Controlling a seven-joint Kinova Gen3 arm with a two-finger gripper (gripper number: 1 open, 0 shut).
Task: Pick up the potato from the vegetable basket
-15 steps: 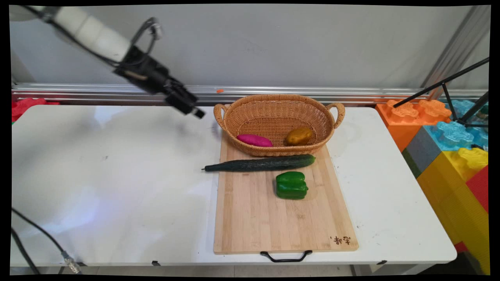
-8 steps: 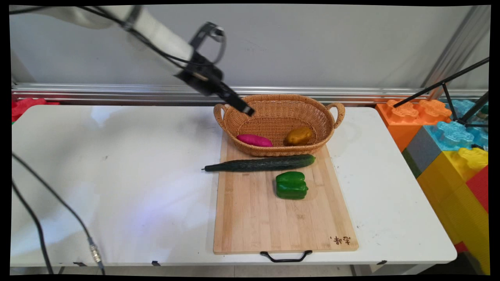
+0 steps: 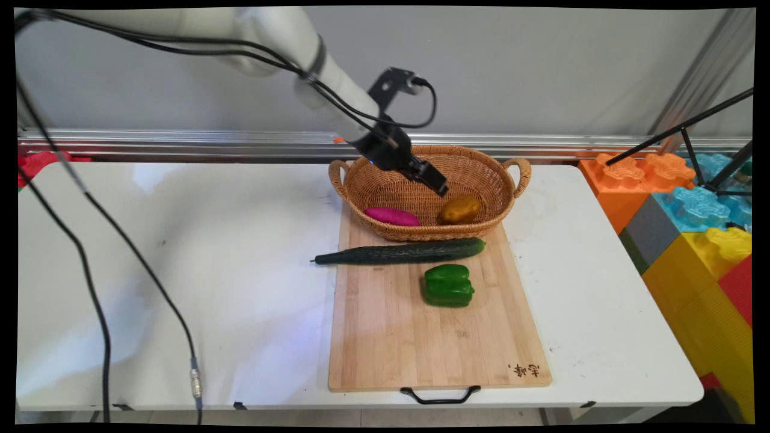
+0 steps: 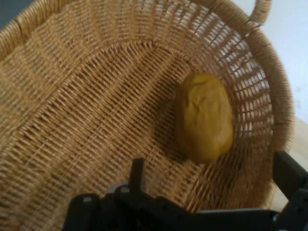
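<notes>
Next, my gripper grabs the yellow-brown potato by its long sides to lift the potato out of the wicker basket.
My gripper (image 3: 439, 185) hangs inside the wicker basket (image 3: 469, 151) at the back of the wooden cutting board (image 3: 421, 343). It is open and holds nothing. It points down at a brown potato (image 3: 461, 209) just right of and below its tips. A magenta sweet potato (image 3: 391, 216) lies in the basket's left front. In the hand view the potato (image 4: 204, 117) rests on the basket's woven floor (image 4: 96, 96), a little beyond the open gripper (image 4: 211, 178). A long cucumber (image 3: 402, 252) and a green pepper (image 3: 448, 285) lie on the board in front of the basket.
Big coloured building blocks (image 3: 692, 222) are stacked off the table's right end, with black tripod legs (image 3: 692, 129) over them. A metal rail (image 3: 180, 141) runs along the wall. Black cables (image 3: 102, 288) hang over the table's left side.
The arm has swung right from over the bare table to the basket, and the gripper has come down inside it toward the potato. Nothing on the table has moved.
</notes>
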